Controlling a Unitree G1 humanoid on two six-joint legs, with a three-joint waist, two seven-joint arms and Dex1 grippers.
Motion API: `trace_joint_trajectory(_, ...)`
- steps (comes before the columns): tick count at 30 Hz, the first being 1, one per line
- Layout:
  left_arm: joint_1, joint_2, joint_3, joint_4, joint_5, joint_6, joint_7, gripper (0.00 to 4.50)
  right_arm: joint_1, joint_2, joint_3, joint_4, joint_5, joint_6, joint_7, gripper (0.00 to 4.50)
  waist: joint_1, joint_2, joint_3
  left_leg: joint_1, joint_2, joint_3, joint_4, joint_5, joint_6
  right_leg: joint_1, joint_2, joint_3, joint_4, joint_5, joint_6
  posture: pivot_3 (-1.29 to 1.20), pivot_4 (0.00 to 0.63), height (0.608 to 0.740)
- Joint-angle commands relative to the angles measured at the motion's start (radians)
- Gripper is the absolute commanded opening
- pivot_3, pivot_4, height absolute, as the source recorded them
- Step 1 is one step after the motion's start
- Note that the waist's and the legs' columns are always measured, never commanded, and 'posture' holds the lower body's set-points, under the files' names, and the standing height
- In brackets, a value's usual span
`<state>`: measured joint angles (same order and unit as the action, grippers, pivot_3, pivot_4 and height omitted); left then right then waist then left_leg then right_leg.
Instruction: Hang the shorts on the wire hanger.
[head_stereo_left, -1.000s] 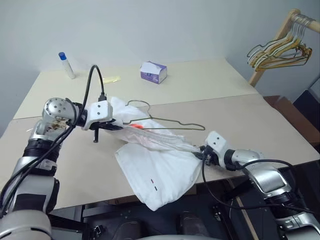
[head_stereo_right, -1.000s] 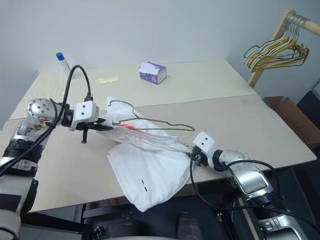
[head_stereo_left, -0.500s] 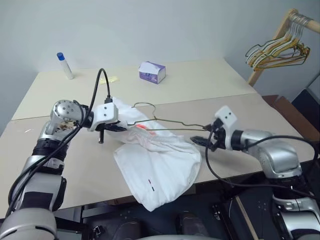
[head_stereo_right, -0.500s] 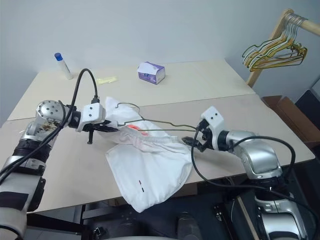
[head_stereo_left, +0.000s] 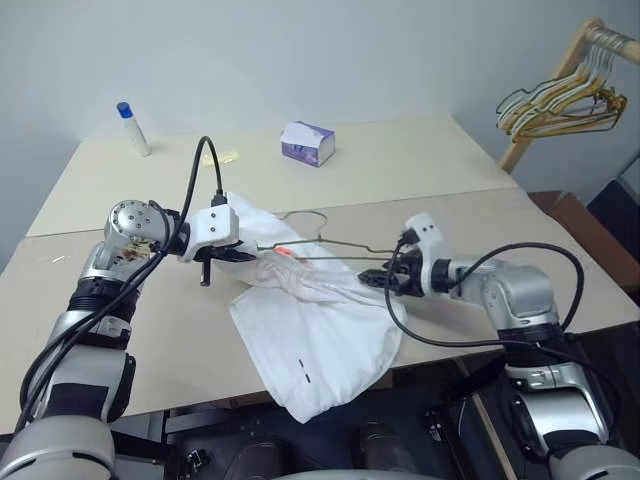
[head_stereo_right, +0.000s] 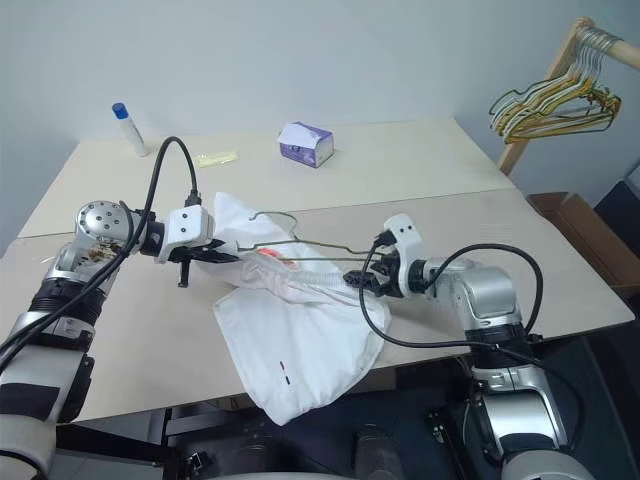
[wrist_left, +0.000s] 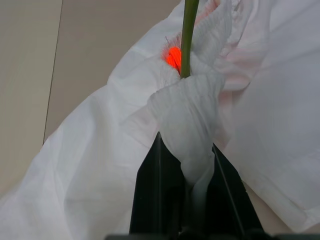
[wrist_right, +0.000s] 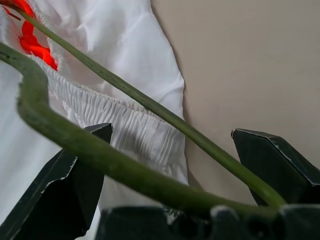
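Note:
The gathered waistband end (head_stereo_left: 362, 284) of the shorts (head_stereo_left: 320, 340) stands up beside the wire while the legs of the shorts lie slack and flat, so my right gripper will grab the shorts there next.
The white shorts (head_stereo_left: 320, 340) lie crumpled on the table, one leg drooping over the front edge. My left gripper (head_stereo_left: 234, 254) is shut on a bunched piece of their elastic waistband (wrist_left: 192, 107). The thin olive wire hanger (head_stereo_left: 335, 244) runs from that bunch to the right, just above the cloth, with its hook (head_stereo_left: 300, 214) pointing toward the back. My right gripper (head_stereo_left: 377, 280) stands open at the hanger's right end. In the right wrist view the hanger's bend (wrist_right: 125, 170) passes between the spread fingers (wrist_right: 75, 185), with the waistband (wrist_right: 130, 130) just beyond.
At the back of the table (head_stereo_left: 440, 160) stand a purple tissue box (head_stereo_left: 307, 143) and a blue-capped bottle (head_stereo_left: 132, 130), with a pale strip (head_stereo_left: 225, 158) between them. A bunch of hangers (head_stereo_left: 560, 100) hangs on a wooden rack at the far right.
My right gripper let go of the stretched waistband, opened wide, rolled, and rose from the table's front edge up to the hanger's right end. The left gripper shifted a little to the right.

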<state>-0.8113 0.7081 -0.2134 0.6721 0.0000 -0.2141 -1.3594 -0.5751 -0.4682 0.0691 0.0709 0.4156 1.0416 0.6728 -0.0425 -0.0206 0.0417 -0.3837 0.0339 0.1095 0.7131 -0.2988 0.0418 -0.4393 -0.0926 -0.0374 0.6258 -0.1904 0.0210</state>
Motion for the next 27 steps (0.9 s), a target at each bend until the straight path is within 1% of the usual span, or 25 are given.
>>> trace_joint_trajectory(1, -0.007, 0.008, 0.038, -0.030, -0.013, 0.024, 0.035, 0.00, 0.029, -0.010, -0.043, -0.093, 0.045, 0.006, 0.016, 4.47, 0.001, 0.000, 0.000, 0.000, 0.000, 0.000, 0.000, 0.000, 0.000, 0.000, 0.000, 0.000, 0.000, 0.000, 0.000, 0.01, 0.000, 0.740)
trace_joint_trajectory(5, -0.003, 0.011, 0.029, -0.008, 0.012, 0.058, 0.080, 0.00, 0.074, -0.025, -0.105, -0.169, 0.082, 0.010, 0.006, 4.47, 0.003, 0.000, 0.000, 0.000, 0.000, -0.001, 0.000, 0.000, 0.000, 0.000, 0.000, 0.000, 0.000, 0.000, 0.000, 0.02, 0.000, 0.740)
trace_joint_trajectory(11, -0.013, 0.013, 0.031, 0.026, 0.023, 0.067, 0.107, 0.00, 0.098, -0.052, -0.147, -0.217, 0.110, 0.022, -0.004, 4.47, 0.003, 0.000, 0.000, 0.001, 0.000, -0.001, 0.000, 0.000, 0.000, 0.000, 0.000, 0.000, 0.000, 0.000, 0.000, 0.02, 0.000, 0.740)
trace_joint_trajectory(15, -0.029, 0.008, 0.035, 0.034, 0.018, 0.067, 0.098, 0.00, 0.052, -0.021, -0.101, -0.117, 0.094, 0.010, 0.012, 4.47, 0.000, 0.000, 0.000, 0.001, 0.000, -0.001, 0.000, 0.000, 0.000, 0.000, 0.000, 0.000, 0.000, 0.000, 0.000, 0.02, 0.000, 0.740)
trace_joint_trajectory(20, -0.031, 0.005, 0.035, 0.026, 0.015, 0.068, 0.095, 0.00, -0.041, 0.042, -0.046, 0.064, 0.060, -0.015, 0.019, 4.47, -0.001, 0.000, 0.000, 0.001, 0.000, 0.000, 0.000, 0.000, 0.000, 0.000, 0.000, 0.000, 0.000, 0.000, 0.000, 0.03, 0.000, 0.740)
trace_joint_trajectory(24, -0.020, 0.011, 0.038, 0.010, 0.013, 0.068, 0.093, 0.00, -0.069, 0.053, -0.010, 0.111, 0.054, -0.014, 0.052, 4.47, 0.004, 0.000, 0.000, -0.001, 0.000, 0.000, 0.000, 0.001, -0.001, 0.000, 0.000, 0.000, 0.000, 0.000, 0.000, 0.04, 0.000, 0.740)
trace_joint_trajectory(26, -0.011, 0.017, 0.041, 0.000, 0.011, 0.070, 0.092, 0.00, -0.075, 0.060, 0.022, 0.128, 0.037, -0.012, 0.054, 4.47, 0.005, 0.000, 0.000, -0.001, -0.001, 0.000, 0.000, 0.003, -0.004, 0.000, 0.000, 0.000, -0.001, 0.000, 0.000, 0.04, 0.000, 0.740)
trace_joint_trajectory(27, -0.008, 0.019, 0.042, -0.005, 0.010, 0.072, 0.091, 0.00, -0.077, 0.065, 0.029, 0.141, 0.033, -0.015, 0.056, 4.30, 0.005, 0.000, 0.000, -0.001, -0.001, 0.000, 0.000, 0.003, -0.005, 0.000, 0.000, 0.000, -0.001, 0.000, 0.000, 0.04, 0.000, 0.740)
